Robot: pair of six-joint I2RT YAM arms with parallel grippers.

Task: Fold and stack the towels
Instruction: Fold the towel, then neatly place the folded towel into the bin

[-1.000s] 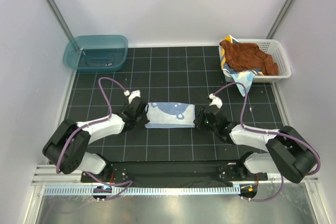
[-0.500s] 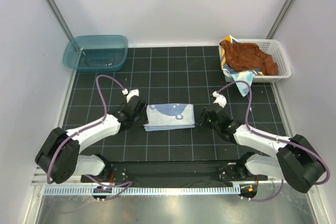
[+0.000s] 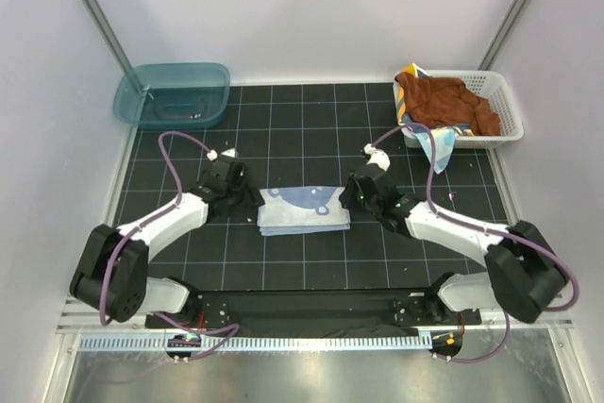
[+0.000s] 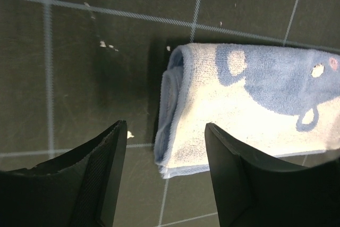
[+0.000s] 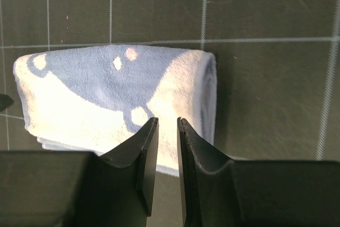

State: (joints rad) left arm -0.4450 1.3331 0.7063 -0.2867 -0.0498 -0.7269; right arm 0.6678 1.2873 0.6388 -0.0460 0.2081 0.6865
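Observation:
I will next use my left gripper to grab the folded towel's rolled end point(image 3: 261, 209) point(image 4: 171, 123), all layers together. The towel then stays folded for stacking in the tub.
A folded pale blue and white towel point(image 3: 304, 212) lies flat on the black gridded mat between my two grippers. My left gripper point(image 3: 250, 200) stands open just off the towel's rolled left end point(image 4: 175, 110), and its fingers point(image 4: 114, 152) straddle the towel's near corner without touching it. My right gripper point(image 3: 351, 197) hovers above the towel's right end point(image 5: 95, 94). Its jaws stand a narrow slit apart with nothing between them. A rust-brown towel point(image 3: 448, 101) and other cloths fill the basket at the back right.
The white lattice basket point(image 3: 507, 106) stands at the back right, with a spotted cloth point(image 3: 436, 146) hanging over its front rim. A teal plastic tub point(image 3: 173, 93) stands at the back left. Pale walls close in both sides.
My left gripper has opened, let go of the towel's left end and drawn back a little. The right gripper has moved farther up the table and over the towel's right end.

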